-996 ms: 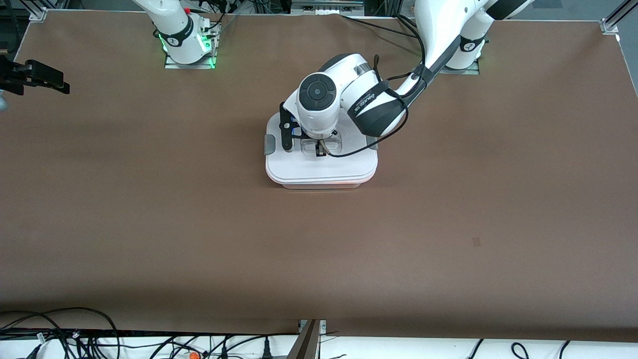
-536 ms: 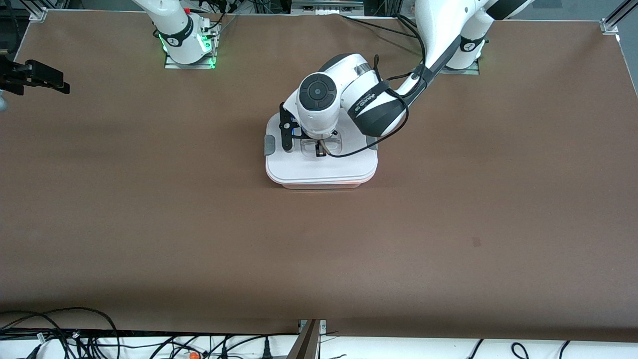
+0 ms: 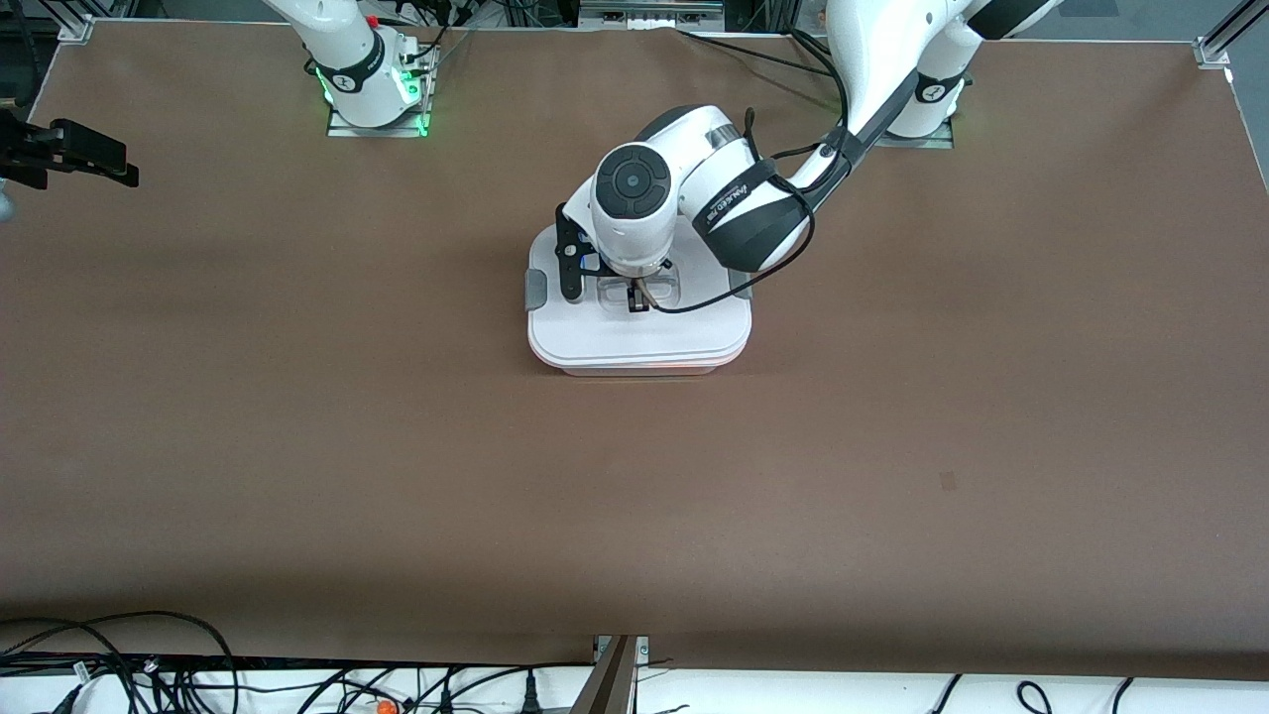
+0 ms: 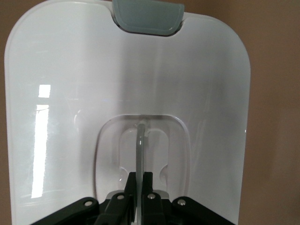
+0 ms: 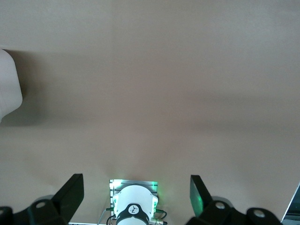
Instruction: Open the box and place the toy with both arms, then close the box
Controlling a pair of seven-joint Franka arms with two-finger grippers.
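Note:
The white lid sits on the pinkish base; my left gripper should release its handle.
The box (image 3: 634,337) stands mid-table with its white lid on the pinkish base, and one grey clip (image 3: 535,289) shows at the right arm's end. My left gripper (image 3: 637,296) is down in the lid's recessed centre, shut on the thin upright handle (image 4: 140,140). The left wrist view shows the lid (image 4: 187,70), a grey clip (image 4: 147,16) and my left gripper (image 4: 140,180) pinching the handle. My right gripper (image 3: 99,164) waits, open and empty, above the table edge at the right arm's end, and it also shows in the right wrist view (image 5: 136,187). The toy is out of view.
The brown table (image 3: 892,446) is bare around the box. The right arm's base (image 3: 372,89) and the left arm's base (image 3: 927,99) stand at the edge farthest from the front camera. Cables (image 3: 149,664) lie below the near edge. A white rounded shape (image 5: 9,89) sits at the right wrist view's edge.
The lid sits on the base as before. Both arms are almost still.

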